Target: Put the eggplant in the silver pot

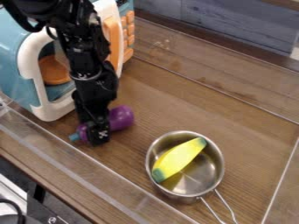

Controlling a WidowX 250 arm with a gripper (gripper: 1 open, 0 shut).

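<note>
The purple eggplant needs to get into the silver pot (211, 182), so my gripper will grab it by its rounded body (114, 119) next.
The purple eggplant (118, 117) lies on the wooden table, its left part covered by my gripper (96, 131). The gripper points straight down and has come low over the eggplant's middle, jaws open around it. Only the rounded purple end shows to the right of the fingers, and a bit of purple at the lower left. The silver pot (211, 182) stands to the lower right, apart from the gripper, its thin handle pointing at the front edge. Inside the pot lies a yellow toy vegetable (179, 159) with a green end.
A teal-and-cream toy microwave (31, 66) stands at the left, right behind the arm, with orange buttons on its front. A clear low wall (70, 179) runs along the front edge of the table.
</note>
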